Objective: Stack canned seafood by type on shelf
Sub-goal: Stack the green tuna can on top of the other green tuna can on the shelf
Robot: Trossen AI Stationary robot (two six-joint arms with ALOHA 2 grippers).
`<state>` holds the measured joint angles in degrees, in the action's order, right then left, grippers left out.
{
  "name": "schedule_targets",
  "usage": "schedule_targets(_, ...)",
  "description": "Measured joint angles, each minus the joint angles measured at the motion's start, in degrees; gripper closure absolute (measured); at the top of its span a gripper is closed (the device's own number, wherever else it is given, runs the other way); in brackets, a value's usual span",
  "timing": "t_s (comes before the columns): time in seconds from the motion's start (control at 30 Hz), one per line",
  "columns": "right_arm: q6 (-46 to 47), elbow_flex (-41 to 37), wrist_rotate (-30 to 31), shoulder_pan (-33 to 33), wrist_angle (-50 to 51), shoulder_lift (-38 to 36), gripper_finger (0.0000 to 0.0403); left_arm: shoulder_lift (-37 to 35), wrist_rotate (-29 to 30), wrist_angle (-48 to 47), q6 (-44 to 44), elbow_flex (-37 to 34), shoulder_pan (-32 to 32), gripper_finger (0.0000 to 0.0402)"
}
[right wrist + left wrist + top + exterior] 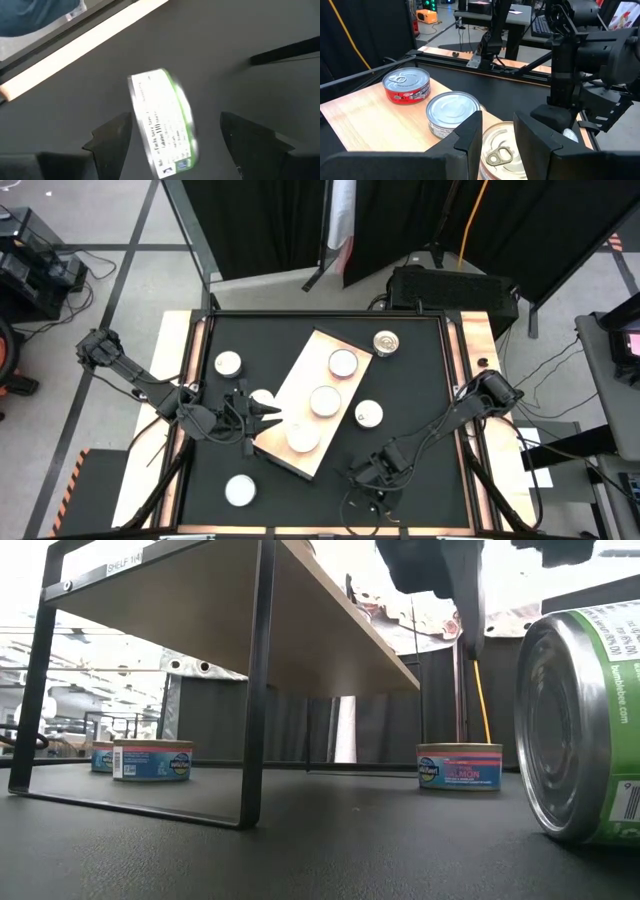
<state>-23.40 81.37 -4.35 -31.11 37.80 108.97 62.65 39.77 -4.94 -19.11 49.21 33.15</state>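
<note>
The green-labelled tin needs to go with its type on the silver-lidded tin [325,401]. My right gripper will grab that tin by its flat ends next.
The pale wooden shelf [300,395] lies slantwise mid-table and carries three tins: a red-labelled one [407,85], a silver-lidded one [451,112] and one with a pull ring [499,151]. My left gripper [272,415] [497,132] hovers open at the shelf's near-left end, just short of the pull-ring tin. My right gripper [358,473] [175,120] is open near the table's near edge. Its fingers stand either side of a green-labelled tin [162,122] [580,720] that stands on its rim on the black tabletop. The golden-brown tin [386,341] lies flat beyond the shelf's far end.
Loose tins lie flat on the tabletop at the far left [228,363], beside the left gripper [262,397], right of the shelf [369,414] and near left [240,490]. The shelf stands on black metal legs [255,690]. Cables trail under both arms.
</note>
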Motion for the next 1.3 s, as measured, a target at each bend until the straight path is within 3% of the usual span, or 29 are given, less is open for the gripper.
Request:
schedule_targets(0.3, 0.75, -0.01, -0.50, 0.41, -0.19, 0.43, 0.0115, 0.00, 0.00, -0.07, 0.08, 0.00, 0.00, 0.0288)
schedule_targets(0.83, 6.00, -0.01, -1.82, 0.08, -0.35, 0.41, 0.0255, 0.00, 0.00, -0.06, 0.42, 0.00, 0.00, 0.0288)
schedule_targets(1.1, 13.11, 0.87, -2.03, -0.69, 0.75, 0.34, 0.0256, 0.00, 0.00, -0.07, 0.46, 0.00, 0.00, 0.0288)
schedule_targets(1.3, 21.48, 7.31, -4.84, -1.50, 4.37, 0.32, 0.0259, 0.00, 0.00, -0.05, 0.48, 0.00, 0.00, 0.0288)
